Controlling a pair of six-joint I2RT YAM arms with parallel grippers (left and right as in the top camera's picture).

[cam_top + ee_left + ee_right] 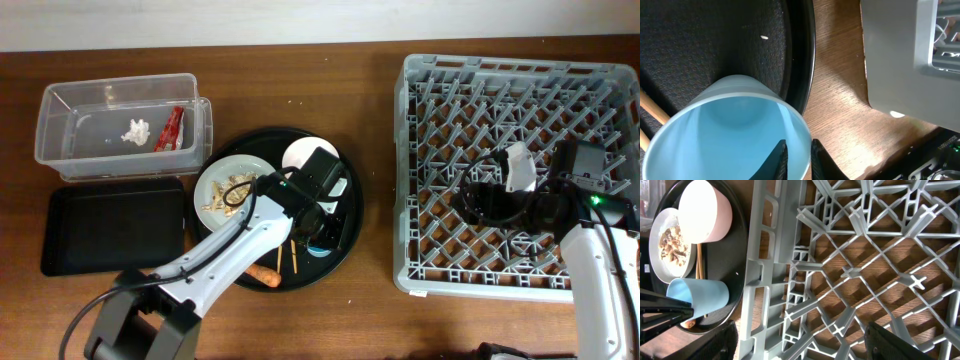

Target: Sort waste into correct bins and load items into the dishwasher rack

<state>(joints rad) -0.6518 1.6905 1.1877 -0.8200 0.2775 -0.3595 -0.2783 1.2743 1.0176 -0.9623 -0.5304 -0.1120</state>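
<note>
I should grab the light-blue cup (735, 125) by its rim (808, 146) with my left gripper. The cup's body then stays free, so I can hand the cup over to my right gripper for loading.
A light-blue cup (735, 125) lies tilted on the round black tray (345, 235), its mouth toward my left gripper (799, 150). The jaws stand slightly apart, one finger inside the cup and one outside, with the rim wall between them. In the overhead view the left gripper (322, 232) hides the cup. The cup (700, 294) also shows in the right wrist view. My right gripper (490, 203) hovers open and empty over the grey dishwasher rack (500, 90). On the tray are a white bowl (303, 155), a grey plate (215, 180) of food scraps (232, 190), chopsticks (293, 255) and a carrot (265, 277).
A clear tub (60, 150) at the back left holds a white tissue (135, 131) and a red wrapper (170, 128). A flat black tray (110, 225) lies in front of it. A strip of bare wood separates the round tray from the rack wall (895, 55).
</note>
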